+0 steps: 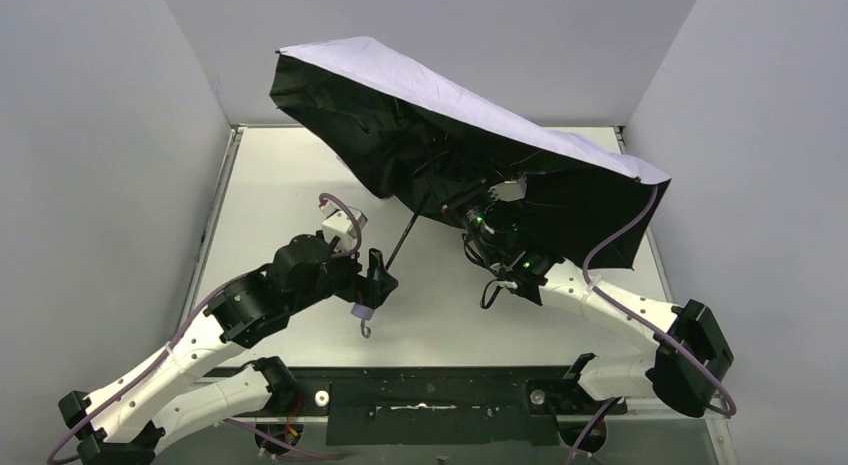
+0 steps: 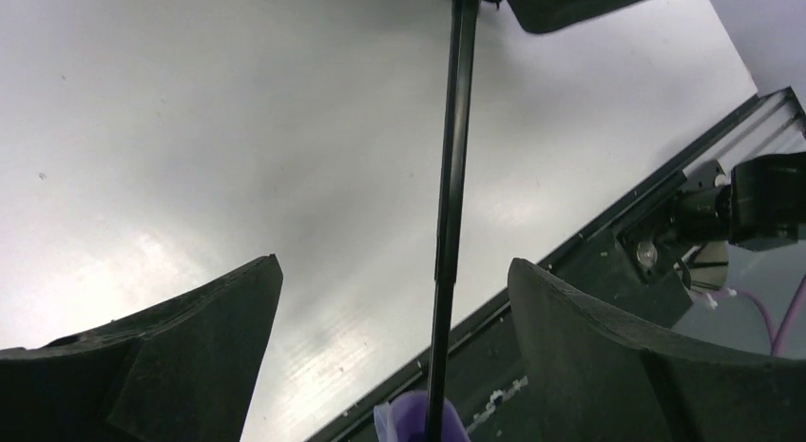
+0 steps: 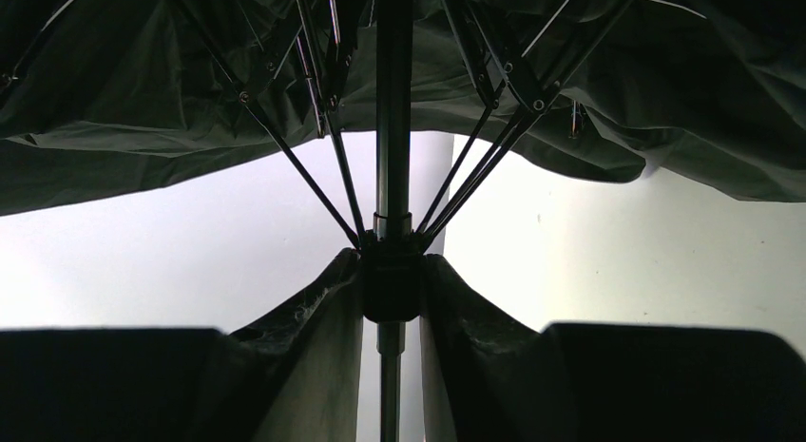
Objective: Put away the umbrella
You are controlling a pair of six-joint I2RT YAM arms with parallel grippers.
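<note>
The left gripper grabs the umbrella (image 1: 440,90) by its small purple handle next, which leaves the umbrella's stem free for the runner to slide along.
The umbrella (image 1: 440,90) stands spread open over the back of the table, pale lavender outside and black underneath. Its thin black shaft (image 1: 405,240) slants down left to the small lavender handle (image 1: 365,310). My left gripper (image 1: 378,280) is open around the shaft (image 2: 451,176) just above the handle (image 2: 418,418), with its fingers (image 2: 219,337) well clear on both sides. My right gripper (image 3: 392,271) reaches under the canopy (image 3: 143,100) and is shut on the black runner (image 3: 390,290), where the ribs (image 3: 304,176) meet the shaft.
The white table (image 1: 280,185) is boxed in by grey walls on the left, back and right. A black strip (image 1: 430,395) runs along the near edge between the arm bases. Purple cables (image 1: 620,230) loop beside both arms.
</note>
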